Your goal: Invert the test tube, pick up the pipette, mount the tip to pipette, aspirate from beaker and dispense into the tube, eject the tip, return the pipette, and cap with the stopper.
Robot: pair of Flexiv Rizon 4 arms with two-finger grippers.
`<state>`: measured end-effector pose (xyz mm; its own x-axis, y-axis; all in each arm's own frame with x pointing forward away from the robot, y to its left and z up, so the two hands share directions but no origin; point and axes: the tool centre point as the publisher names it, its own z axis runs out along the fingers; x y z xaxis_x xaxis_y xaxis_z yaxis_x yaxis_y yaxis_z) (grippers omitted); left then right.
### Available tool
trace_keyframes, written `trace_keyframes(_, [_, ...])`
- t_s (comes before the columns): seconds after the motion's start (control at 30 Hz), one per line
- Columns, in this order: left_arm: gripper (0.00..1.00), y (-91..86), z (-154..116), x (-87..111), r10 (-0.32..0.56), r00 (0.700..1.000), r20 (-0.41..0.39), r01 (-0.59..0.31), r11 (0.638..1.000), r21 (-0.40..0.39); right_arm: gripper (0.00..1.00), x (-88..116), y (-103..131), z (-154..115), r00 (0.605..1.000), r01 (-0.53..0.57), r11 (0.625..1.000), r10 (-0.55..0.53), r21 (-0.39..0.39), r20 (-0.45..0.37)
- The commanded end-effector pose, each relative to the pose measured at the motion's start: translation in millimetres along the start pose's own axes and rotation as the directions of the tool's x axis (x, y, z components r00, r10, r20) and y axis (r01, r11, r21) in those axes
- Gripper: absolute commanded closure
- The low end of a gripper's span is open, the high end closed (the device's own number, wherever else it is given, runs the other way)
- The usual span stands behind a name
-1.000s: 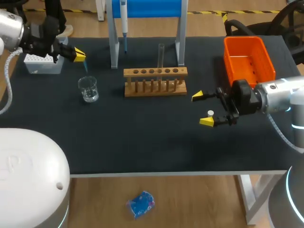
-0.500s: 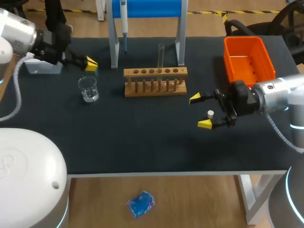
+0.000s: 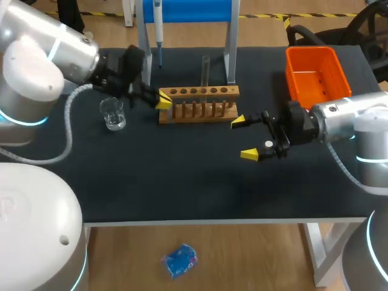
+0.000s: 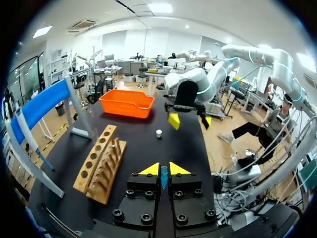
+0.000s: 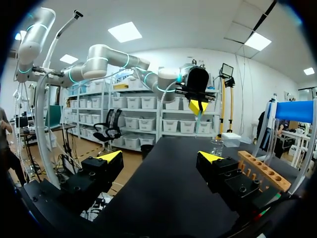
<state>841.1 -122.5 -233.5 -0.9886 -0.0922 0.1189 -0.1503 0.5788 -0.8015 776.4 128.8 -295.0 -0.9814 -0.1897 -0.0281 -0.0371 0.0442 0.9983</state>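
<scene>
I should next grab the blue pipette tip with my right gripper by its bare lower part [image 5: 197, 125], as my left gripper's fingers cover the tip's top.
My left gripper [image 3: 163, 101] hovers at the left end of the wooden rack [image 3: 198, 103], shut on a small blue pipette tip [image 4: 163, 176]. A clear test tube [image 3: 205, 71] stands upright in the rack. The pipette [image 3: 158, 23] hangs on the blue stand behind it. A glass beaker [image 3: 113, 114] sits left of the rack. My right gripper [image 3: 243, 138] is open, low over the mat to the right of the rack. The white stopper [image 3: 268, 144] shows between its fingers, near the palm. In the right wrist view the open right gripper [image 5: 160, 156] faces the left gripper [image 5: 198, 106].
An orange bin [image 3: 318, 76] stands at the back right of the black mat [image 3: 182, 176]. The blue stand's legs [image 3: 145, 60] rise just behind the rack. The left arm's body [image 3: 54, 60] covers the far left of the table.
My left arm has swung from the far left across the beaker to the rack's left end, carrying the blue tip. My right gripper has drifted slightly left, still open.
</scene>
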Motion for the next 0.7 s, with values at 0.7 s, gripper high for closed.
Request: trace_keyframes(0.7, [1.00, -19.7, 44, 2.2, 0.019, 0.998, -0.065, -0.016, 0.999, 0.033, 0.00, -14, 0, 16, 1.000, -0.008, 1.000, 0.008, 0.001, 0.012])
